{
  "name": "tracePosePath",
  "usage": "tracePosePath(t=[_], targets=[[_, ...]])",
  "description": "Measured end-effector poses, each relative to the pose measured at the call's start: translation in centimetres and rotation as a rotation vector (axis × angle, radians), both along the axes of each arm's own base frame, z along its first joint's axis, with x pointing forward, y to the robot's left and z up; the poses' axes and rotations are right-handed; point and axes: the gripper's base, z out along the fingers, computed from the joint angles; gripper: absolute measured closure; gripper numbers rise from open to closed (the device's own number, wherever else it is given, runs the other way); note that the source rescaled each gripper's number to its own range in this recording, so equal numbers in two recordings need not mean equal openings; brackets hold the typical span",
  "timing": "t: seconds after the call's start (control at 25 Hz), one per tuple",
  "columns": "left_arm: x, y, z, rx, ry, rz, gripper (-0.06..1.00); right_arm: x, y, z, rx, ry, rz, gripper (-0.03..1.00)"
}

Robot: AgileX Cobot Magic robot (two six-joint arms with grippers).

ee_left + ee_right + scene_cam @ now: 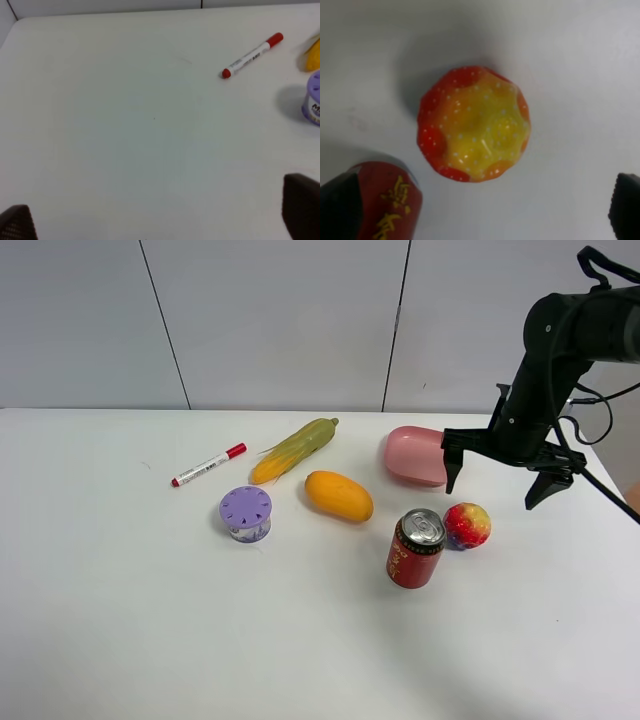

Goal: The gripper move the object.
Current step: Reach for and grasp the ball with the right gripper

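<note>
My right gripper grabs the small round ball (pixel 467 525) by its red and yellow sides next, to move it.
The object is a small round ball (pixel 467 525), mottled red and yellow, lying on the white table just right of the can. In the right wrist view the ball (pixel 475 125) fills the middle, seen from above. My right gripper (pixel 492 492) hangs above and slightly behind the ball, open and empty, with its fingers spread wider than the ball. In the right wrist view the right gripper (pixel 480 215) shows only its two fingertips at the picture's edges. My left gripper (pixel 160 220) is open and empty over bare table; it is out of the exterior view.
A red soda can (pixel 416 548) stands close beside the ball and also shows in the right wrist view (pixel 385 205). A pink bowl-like object (pixel 415 455), an orange mango (pixel 339 495), a corn cob (pixel 295 450), a purple lidded pot (pixel 246 513) and a red-capped marker (pixel 208 465) lie further left.
</note>
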Motion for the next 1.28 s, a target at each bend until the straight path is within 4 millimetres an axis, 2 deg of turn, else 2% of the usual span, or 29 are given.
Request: tracePosePath(t=[0.24,0.64,0.84,0.92,1.08,1.2,1.24,1.28], targets=[[0.0,0.0,0.0,0.0,0.0,0.0,-0.06,0.4,0.2,-1.3,-0.005,0.01,0.003,-0.03],[0.0,0.0,0.0,0.0,0.0,0.0,-0.06,1.0,0.8,-4.9,-0.016,0.08,0.013,-0.02],[0.0,0.0,0.0,0.0,0.0,0.0,-0.06,1.0,0.9,-5.8,-0.022,0.104,0.017,-0.01],[0.0,0.0,0.0,0.0,0.0,0.0,-0.06,1.0,1.0,-6.5,-0.024,0.121,0.021,0.02],[0.0,0.0,0.0,0.0,0.0,0.0,-0.06,1.0,1.2,-7.5,-0.021,0.15,0.017,0.16],[0.0,0.0,0.0,0.0,0.0,0.0,-0.06,1.0,1.2,-7.8,-0.023,0.16,0.016,0.33],[0.0,0.0,0.0,0.0,0.0,0.0,-0.06,1.0,1.2,-7.9,-0.025,0.161,0.018,0.44],[0.0,0.0,0.0,0.0,0.0,0.0,-0.06,1.0,1.2,-7.9,-0.027,0.163,0.019,0.6]])
